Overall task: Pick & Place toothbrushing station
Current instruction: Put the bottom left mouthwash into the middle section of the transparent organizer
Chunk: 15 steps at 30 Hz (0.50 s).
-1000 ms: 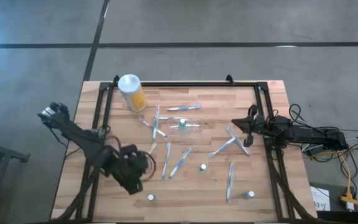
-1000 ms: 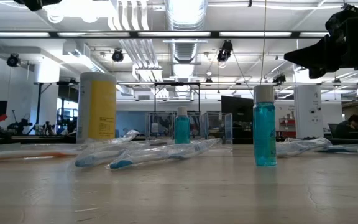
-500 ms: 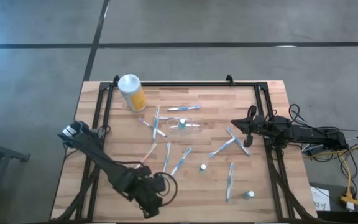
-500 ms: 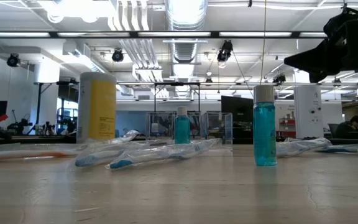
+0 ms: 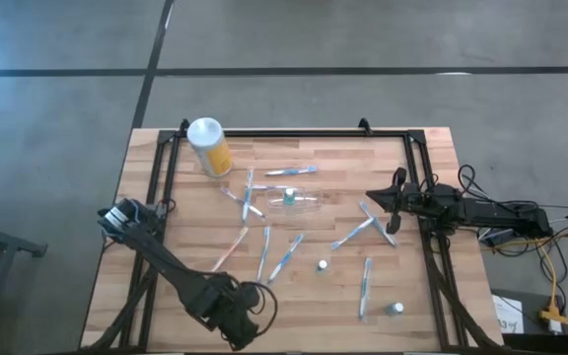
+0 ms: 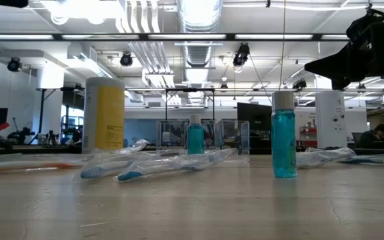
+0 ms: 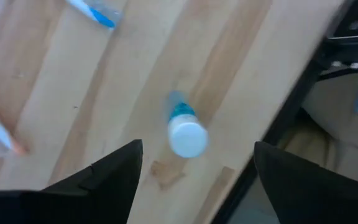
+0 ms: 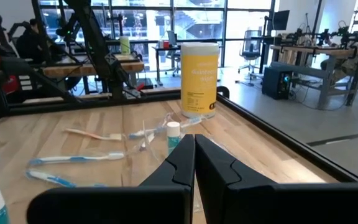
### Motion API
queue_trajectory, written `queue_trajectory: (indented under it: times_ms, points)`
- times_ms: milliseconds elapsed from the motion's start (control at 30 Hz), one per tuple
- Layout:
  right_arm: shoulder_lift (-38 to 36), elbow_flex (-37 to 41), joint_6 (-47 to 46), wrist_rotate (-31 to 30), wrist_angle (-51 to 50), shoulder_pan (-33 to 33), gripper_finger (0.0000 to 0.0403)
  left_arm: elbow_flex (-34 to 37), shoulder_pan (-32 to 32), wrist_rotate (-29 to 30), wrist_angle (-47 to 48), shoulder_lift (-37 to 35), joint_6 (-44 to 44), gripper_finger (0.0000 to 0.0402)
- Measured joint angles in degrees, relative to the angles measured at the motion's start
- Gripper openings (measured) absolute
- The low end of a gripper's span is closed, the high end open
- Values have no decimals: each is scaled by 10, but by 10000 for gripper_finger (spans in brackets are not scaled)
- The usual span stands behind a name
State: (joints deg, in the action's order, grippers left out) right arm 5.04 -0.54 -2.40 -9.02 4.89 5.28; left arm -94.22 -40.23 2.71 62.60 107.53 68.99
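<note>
My left gripper will next need to grab the small blue bottle by its white cap (image 7: 186,132), so that it can stand the bottle in the clear toothbrushing station.
The toothbrushing station (image 5: 295,200), a clear plastic holder with a small blue bottle in it, rests on the table's middle and also shows in the right wrist view (image 8: 143,140). My left gripper (image 5: 236,319) hangs pointing down over the near edge, left of centre. In its wrist view it is open (image 7: 199,150). A small blue bottle with a white cap (image 7: 186,132) stands on the wood below, between the spread fingers and untouched. My right gripper (image 5: 392,203) waits at the right edge, level and shut (image 8: 194,148).
A yellow canister with a white lid (image 5: 208,146) stands at the far left. Several toothbrushes (image 5: 286,255) lie scattered over the middle. Two more small bottles (image 5: 321,264) (image 5: 394,309) stand toward the near right. Black frame rails (image 5: 162,187) run along the table's sides.
My left gripper has swung toward the table's near edge and a little to the right, sinking as it went. It now covers the small bottle that stood in plain sight near the front edge. The bottles, brushes and holder have kept their places.
</note>
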Motion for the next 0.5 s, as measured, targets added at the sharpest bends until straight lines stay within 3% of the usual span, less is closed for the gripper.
queue_trajectory:
  times_ms: [500]
  points:
    - [1,0,-2,-1,1,0,8,52,0,14,-29,0,-41,304]
